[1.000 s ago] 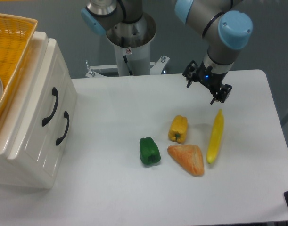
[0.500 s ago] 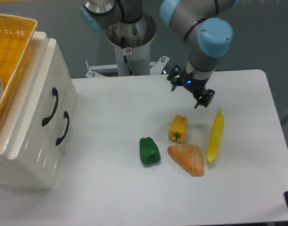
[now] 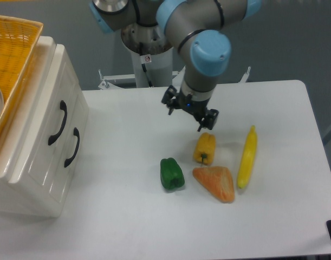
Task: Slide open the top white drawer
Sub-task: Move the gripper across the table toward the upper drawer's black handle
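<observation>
The top white drawer is closed and its front [image 3: 38, 156] is flat. The curved black handle [image 3: 58, 123] stands out, so my gripper needs to move over to it next and hook one finger behind it.
The white cabinet stands at the table's left edge. The top white drawer [image 3: 40, 142] is shut flush, with its curved black handle [image 3: 58, 123]. The lower drawer's handle [image 3: 72, 147] sits just beside it, and that drawer is shut too. My gripper [image 3: 187, 115] hangs over the middle of the table, pointing down, open and empty. It is far to the right of the cabinet and just above and left of the yellow pepper [image 3: 205, 148].
A yellow woven basket [image 3: 8, 59] sits on top of the cabinet. A green pepper [image 3: 172, 173], an orange wedge-shaped piece [image 3: 215, 183] and a yellow banana-like fruit [image 3: 247, 157] lie right of centre. The arm's base post [image 3: 149, 54] stands at the back.
My gripper has swung leftwards from the right rear of the table to the middle, still open and empty. The drawers and the food have not moved.
</observation>
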You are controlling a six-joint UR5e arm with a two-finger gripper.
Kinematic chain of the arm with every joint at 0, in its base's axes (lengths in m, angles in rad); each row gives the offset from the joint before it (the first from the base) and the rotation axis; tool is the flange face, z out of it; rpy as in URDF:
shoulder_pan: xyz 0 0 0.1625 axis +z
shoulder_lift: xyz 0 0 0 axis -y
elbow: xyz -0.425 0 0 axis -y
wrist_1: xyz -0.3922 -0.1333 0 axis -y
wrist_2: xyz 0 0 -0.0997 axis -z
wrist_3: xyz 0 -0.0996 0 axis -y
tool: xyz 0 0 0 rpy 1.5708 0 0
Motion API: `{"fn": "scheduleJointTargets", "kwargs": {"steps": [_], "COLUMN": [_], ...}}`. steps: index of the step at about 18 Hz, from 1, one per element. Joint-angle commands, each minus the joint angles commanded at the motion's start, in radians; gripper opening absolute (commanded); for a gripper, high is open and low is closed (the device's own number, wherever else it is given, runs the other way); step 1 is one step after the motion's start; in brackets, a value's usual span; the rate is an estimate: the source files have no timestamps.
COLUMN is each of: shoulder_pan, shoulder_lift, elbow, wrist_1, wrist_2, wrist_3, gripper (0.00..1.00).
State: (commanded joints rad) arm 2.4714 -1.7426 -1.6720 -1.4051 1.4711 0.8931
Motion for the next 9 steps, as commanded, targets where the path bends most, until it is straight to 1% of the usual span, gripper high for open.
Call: {"fn": "scheduleJointTargets", "kwargs": {"steps": [5, 7, 9], "shoulder_pan": [-0.067, -0.097, -0.130], "shoulder_lift": [0.005, 0.005, 0.003], "elbow": [0.002, 0.006, 0.009], "wrist_1": [-0.002, -0.002, -0.002], "wrist_2": [-0.067, -0.112, -0.123], "wrist_3": [-0.144, -0.219, -0.267], "gripper": [1.00, 1.00, 1.00]}}
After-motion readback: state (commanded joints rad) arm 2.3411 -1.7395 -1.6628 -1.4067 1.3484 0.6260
